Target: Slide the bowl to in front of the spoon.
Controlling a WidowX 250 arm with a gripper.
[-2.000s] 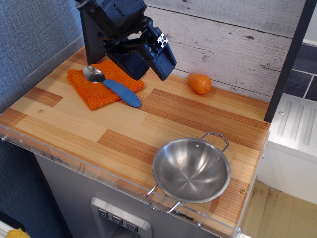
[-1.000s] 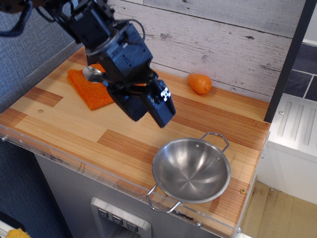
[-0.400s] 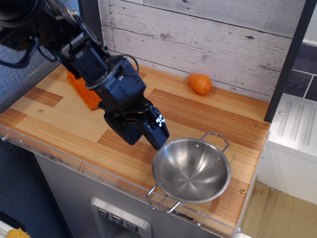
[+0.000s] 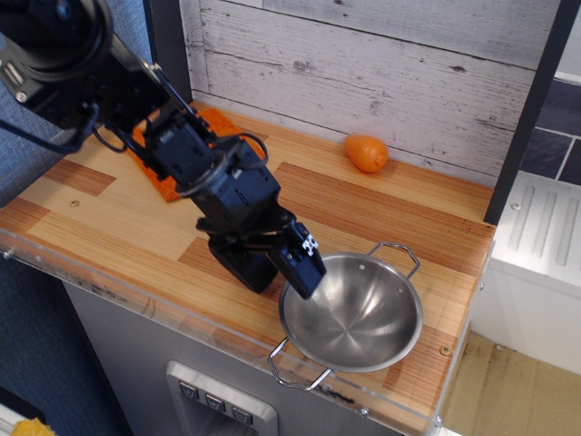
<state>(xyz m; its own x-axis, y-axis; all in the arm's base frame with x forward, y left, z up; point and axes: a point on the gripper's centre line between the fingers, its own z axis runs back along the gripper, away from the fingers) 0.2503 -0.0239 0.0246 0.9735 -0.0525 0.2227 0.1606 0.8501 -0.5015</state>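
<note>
My gripper grabs the bowl [image 4: 363,318] by its rim [image 4: 282,312] between the wire handles next, to lift it and set it down in front of the spoon.
The shiny steel bowl [image 4: 363,318] with two wire loop handles sits at the front right of the wooden counter [image 4: 363,213], close to its front edge. My gripper [image 4: 280,277] is open and lowered at the bowl's left rim. One finger [image 4: 304,263] is over the inside of the bowl and the other [image 4: 250,268] is outside it. The spoon is hidden behind my arm. Only parts of the orange cloth [image 4: 156,173] show at the back left.
A small orange fruit-like object [image 4: 366,152] lies at the back by the plank wall. A clear plastic lip [image 4: 136,295] runs along the counter's front edge. A white surface [image 4: 540,227] stands to the right, past the dark post.
My arm has swung from over the cloth and spoon at the back left down to the bowl's left rim, and now covers the spoon. The bowl has not moved.
</note>
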